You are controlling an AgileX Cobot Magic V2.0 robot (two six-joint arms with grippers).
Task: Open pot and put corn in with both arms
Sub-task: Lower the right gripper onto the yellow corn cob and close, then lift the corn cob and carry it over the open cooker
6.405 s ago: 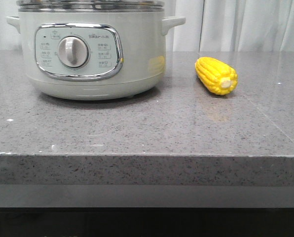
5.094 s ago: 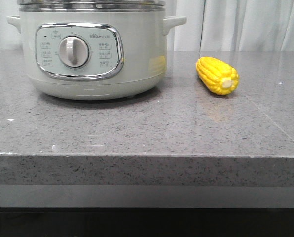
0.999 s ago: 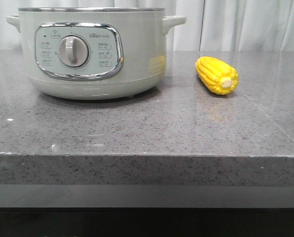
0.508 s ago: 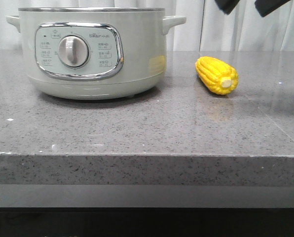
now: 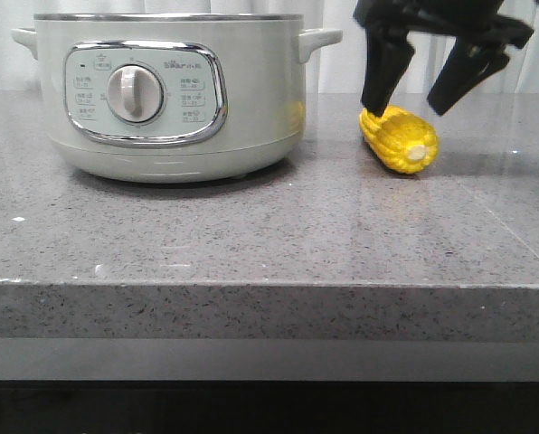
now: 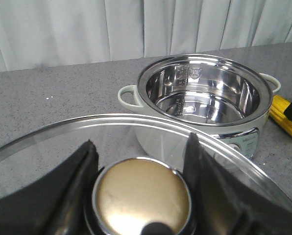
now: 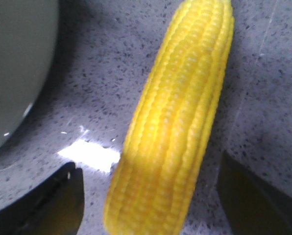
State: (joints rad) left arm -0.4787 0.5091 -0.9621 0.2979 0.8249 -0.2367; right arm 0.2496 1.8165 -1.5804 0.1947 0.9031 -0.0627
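Note:
My right gripper's fingers are still only near the height of the yellow corn's upper side [image 5: 398,124], so it is too early to close. My right gripper should lower about 3 cm first, then close on the corn.
The pale grey-green pot [image 5: 170,99] stands at the left of the grey stone counter with its lid off; its steel inside [image 6: 202,95] shows in the left wrist view. My left gripper [image 6: 138,169] is shut on the gold knob [image 6: 142,196] of the glass lid [image 6: 48,142] and holds it away from the pot; it is out of the front view. The yellow corn [image 5: 398,138] lies to the right of the pot. My right gripper [image 5: 405,104] is open just above it, one finger on each side. The corn [image 7: 180,127] lies between the fingers in the right wrist view.
The counter's front edge [image 5: 269,287] runs across the front view. White curtains [image 5: 432,45] hang behind. The pot's right handle [image 5: 319,41] is close to my right gripper's left finger [image 5: 382,72].
The lid has left the pot since the first frames. In the last second my right gripper has come down from the top of the view to just over the corn. The corn has not moved.

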